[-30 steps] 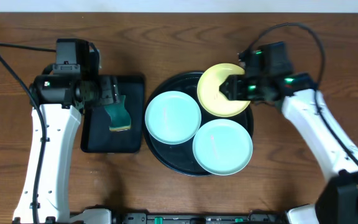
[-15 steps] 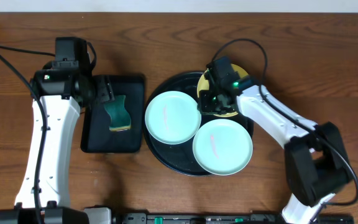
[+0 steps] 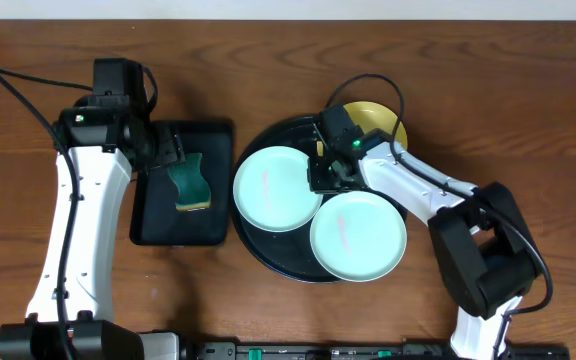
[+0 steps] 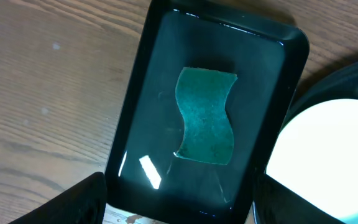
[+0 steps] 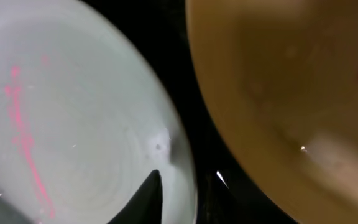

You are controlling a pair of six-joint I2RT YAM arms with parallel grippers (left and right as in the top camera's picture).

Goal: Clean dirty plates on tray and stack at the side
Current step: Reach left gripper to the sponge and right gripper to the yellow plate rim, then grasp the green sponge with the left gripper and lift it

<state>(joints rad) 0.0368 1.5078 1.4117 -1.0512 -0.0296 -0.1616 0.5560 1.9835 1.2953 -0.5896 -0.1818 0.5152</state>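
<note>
My left gripper should next grab the green sponge's long sides from above. The sponge's bottom then stays free to wipe dirty plates.
The round black tray [image 3: 264,250] holds three plates. A mint plate [image 3: 273,190] lies at its left, a second mint plate [image 3: 360,238] at the front, and the yellow plate [image 3: 380,122] at the back, partly hidden by my right arm. My right gripper [image 3: 329,172] is low between the left mint plate and the yellow plate. In the right wrist view, one finger of the gripper [image 5: 185,190] lies just inside the rim of the mint plate [image 5: 73,124], which has pink streaks; the yellow plate [image 5: 291,81] is at the right. My left gripper [image 4: 179,183] is open and empty.
A small rectangular black tray [image 3: 158,225] at the left holds a green sponge [image 3: 190,185], also seen in the left wrist view [image 4: 205,118]. My left gripper [image 3: 173,148] hovers over this tray's back edge. Bare wooden table surrounds both trays.
My right gripper has moved left and forward from over the yellow plate to the rim of the left mint plate. The left arm has barely shifted. The plates and sponge lie as before.
</note>
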